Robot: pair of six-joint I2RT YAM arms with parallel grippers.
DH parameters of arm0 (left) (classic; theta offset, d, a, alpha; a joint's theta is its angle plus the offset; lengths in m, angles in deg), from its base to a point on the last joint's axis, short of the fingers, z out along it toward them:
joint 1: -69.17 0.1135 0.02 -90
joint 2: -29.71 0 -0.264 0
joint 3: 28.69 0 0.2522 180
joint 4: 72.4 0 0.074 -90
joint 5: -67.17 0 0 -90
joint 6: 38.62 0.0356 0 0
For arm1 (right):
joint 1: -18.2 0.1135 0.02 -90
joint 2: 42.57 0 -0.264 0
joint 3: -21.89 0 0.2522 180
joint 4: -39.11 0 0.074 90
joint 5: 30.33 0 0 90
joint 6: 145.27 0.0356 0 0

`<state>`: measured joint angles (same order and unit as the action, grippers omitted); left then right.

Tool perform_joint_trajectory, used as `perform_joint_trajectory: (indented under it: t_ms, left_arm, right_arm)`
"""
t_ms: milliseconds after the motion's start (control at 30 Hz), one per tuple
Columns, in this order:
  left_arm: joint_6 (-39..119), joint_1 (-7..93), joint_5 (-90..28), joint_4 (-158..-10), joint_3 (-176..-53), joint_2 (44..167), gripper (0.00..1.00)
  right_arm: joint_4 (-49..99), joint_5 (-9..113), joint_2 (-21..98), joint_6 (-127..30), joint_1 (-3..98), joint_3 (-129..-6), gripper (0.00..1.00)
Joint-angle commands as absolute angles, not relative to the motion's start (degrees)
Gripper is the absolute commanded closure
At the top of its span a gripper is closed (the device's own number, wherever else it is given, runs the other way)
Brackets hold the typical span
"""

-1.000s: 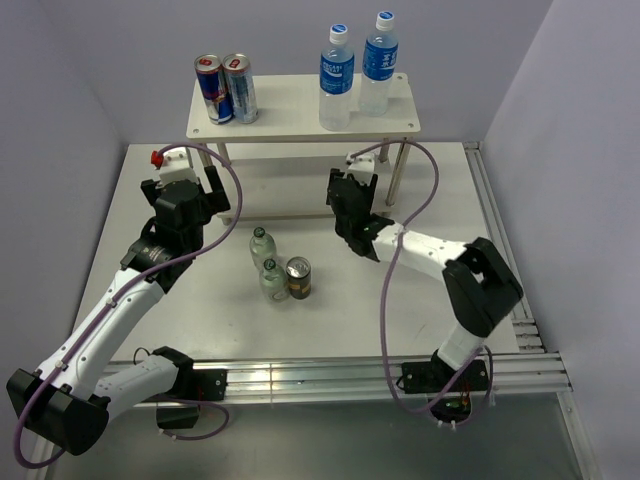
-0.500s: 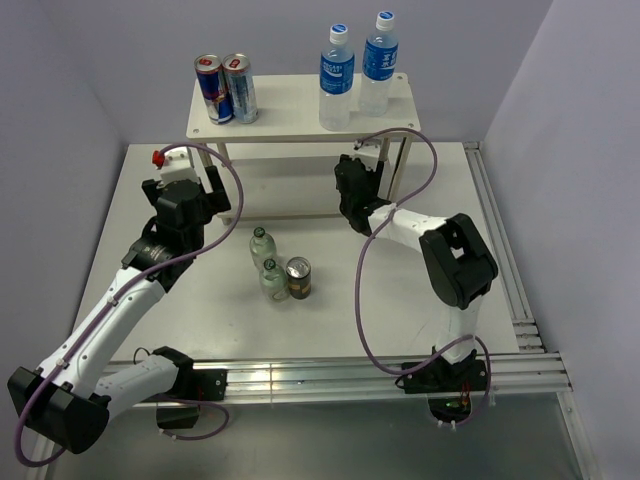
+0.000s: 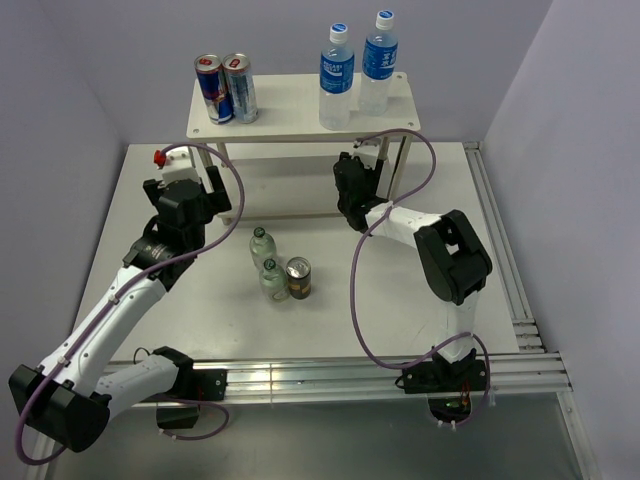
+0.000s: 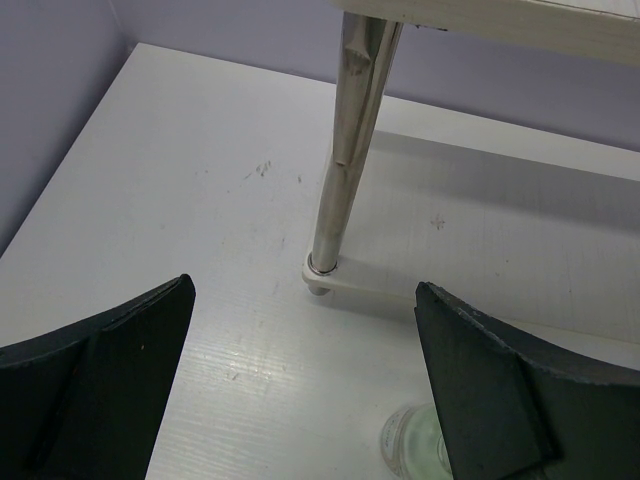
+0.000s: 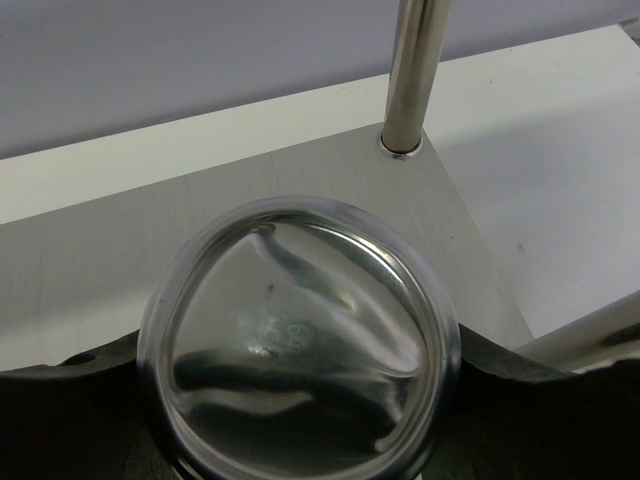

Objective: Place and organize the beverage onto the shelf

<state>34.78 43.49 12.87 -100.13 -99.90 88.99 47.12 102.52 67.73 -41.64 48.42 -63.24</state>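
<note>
My right gripper has the can upright over the flat lower board, where the can would stand, so my right gripper should open now.
The shelf [image 3: 290, 112] stands at the back, with two blue-labelled bottles [image 3: 336, 80] on the right of its top board. My right gripper [image 3: 353, 185] reaches in at the lower board [image 5: 120, 250] near the right front leg [image 5: 415, 70]. It is shut on a dark silver-topped can [image 5: 300, 340], which is hidden in the top view. A second dark can [image 3: 299, 277] and two green-capped bottles [image 3: 261, 243] stand on the table. My left gripper [image 3: 188, 195] is open and empty near the shelf's left front leg [image 4: 345, 150], with one green-capped bottle [image 4: 410, 445] just below its right finger.
Two tall slim blue-and-silver cans [image 3: 226, 88] stand on the left of the top board. Purple walls close in the back and both sides. An aluminium rail [image 3: 500, 270] runs along the table's right and front edges.
My right gripper has moved back from just in front of the shelf's lower board to over it with the can in it. The left arm has barely moved.
</note>
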Motion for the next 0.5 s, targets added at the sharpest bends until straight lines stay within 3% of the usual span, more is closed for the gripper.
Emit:
perform_joint_trajectory:
  t_ms: [0,167,367,467]
  left_arm:
    - [35.3,43.8,12.9,-97.9,-100.3,89.1,0.01]
    - [35.3,43.8,12.9,-98.0,-100.2,88.8,0.01]
    - [35.3,43.8,13.0,-97.9,-100.2,88.6,0.01]
    - [35.3,43.8,12.9,-98.0,-100.4,88.6,0.01]
  right_arm:
    - [48.9,103.7,66.6,-41.8,47.4,-64.9,0.53]
    - [48.3,104.1,66.1,-41.6,47.4,-64.2,0.46]
    - [48.5,104.0,64.8,-41.4,47.5,-62.5,0.21]
    - [48.3,103.9,64.0,-40.8,47.6,-61.5,0.13]
